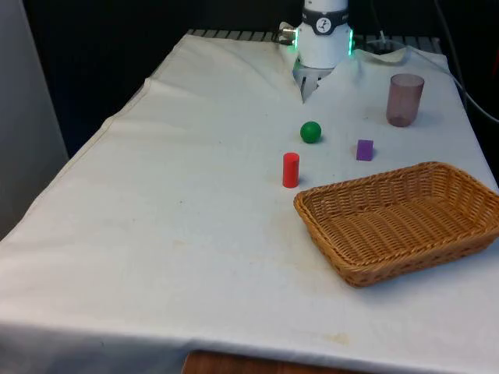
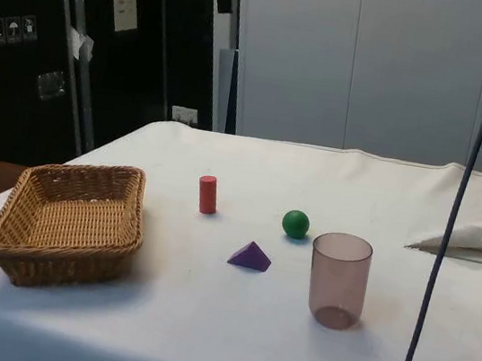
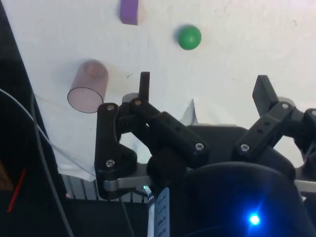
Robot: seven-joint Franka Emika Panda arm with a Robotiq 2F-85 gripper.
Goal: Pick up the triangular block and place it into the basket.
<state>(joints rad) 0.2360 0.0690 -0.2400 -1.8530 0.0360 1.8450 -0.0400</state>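
The gripper grabs the purple triangular block (image 1: 364, 149) by its opposite sides next, to place it into the wicker basket.
The purple triangular block (image 1: 364, 149) lies on the white cloth just behind the wicker basket (image 1: 374, 181), toward the front view's right. From the side, the block (image 2: 251, 256) rests between the basket (image 2: 79, 173) and a tinted cup. My gripper (image 1: 310, 87) hangs above the table's far end, behind the green ball and well away from the block. In the wrist view the gripper (image 3: 204, 89) is open with nothing between its fingers (image 3: 144, 84), and the block (image 3: 129, 11) lies beyond them.
A green ball (image 1: 310, 132) sits between my gripper and the block. A red cylinder (image 1: 290, 170) stands upright near the basket's far corner. A translucent purple cup (image 1: 405, 99) stands at the back right. A dark cable (image 2: 453, 221) hangs across the side view.
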